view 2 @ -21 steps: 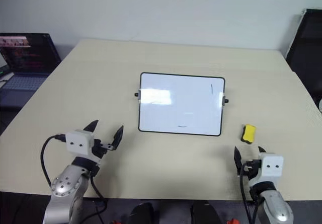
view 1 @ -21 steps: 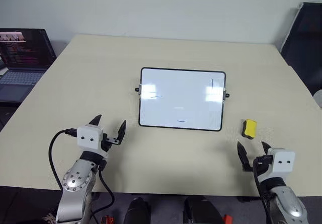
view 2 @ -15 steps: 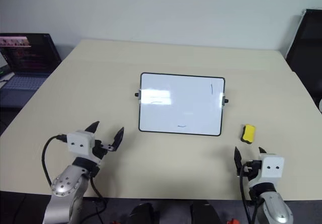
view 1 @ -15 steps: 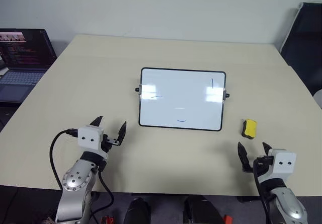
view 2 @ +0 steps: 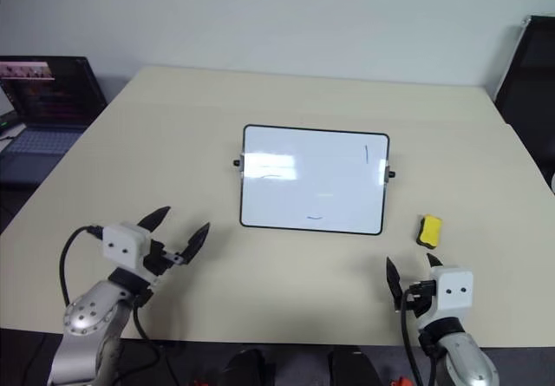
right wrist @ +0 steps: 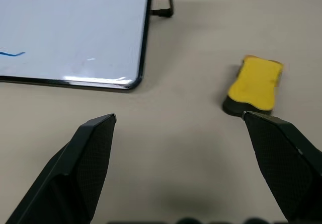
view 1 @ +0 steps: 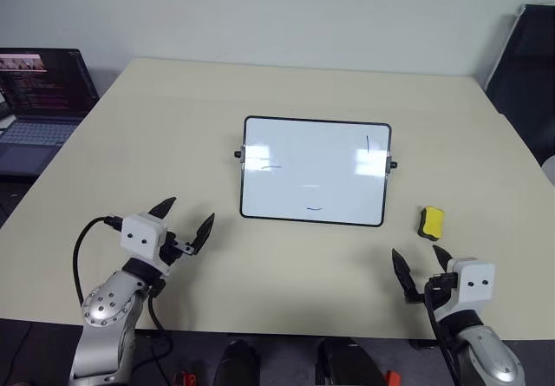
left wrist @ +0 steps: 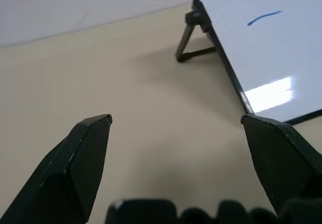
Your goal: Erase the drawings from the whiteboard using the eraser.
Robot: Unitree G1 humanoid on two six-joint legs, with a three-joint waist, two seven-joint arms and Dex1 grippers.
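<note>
Next, my right gripper will take hold of the eraser by its narrow middle point(view 1: 432, 222) point(right wrist: 255, 83), where its sides curve inward below flared ends, to erase the drawings.
The whiteboard point(view 1: 329, 156) stands propped in the middle of the table, with a thin black frame. Its drawings are a short dash point(view 1: 270, 166) at the left, a small vertical line point(view 1: 368, 144) at the upper right and a little blue curve point(view 1: 314, 208) near the bottom edge. To the right of the board's lower corner lies the yellow eraser point(view 1: 430, 221), flat on the table. My right gripper point(view 1: 416, 253) is open and empty, just in front of the eraser point(right wrist: 254, 83). My left gripper point(view 1: 189, 212) is open and empty, off the board's lower left corner point(left wrist: 246, 103).
An open laptop point(view 1: 39, 91) with a lit screen sits beyond the table's left edge. A dark chair back point(view 1: 529, 56) stands past the far right corner. The beige table point(view 1: 173, 126) reaches well beyond the board on every side.
My right gripper has shifted a little to the left, still open. The left arm's elbow has swung outward to the left while its gripper stays near the same spot.
</note>
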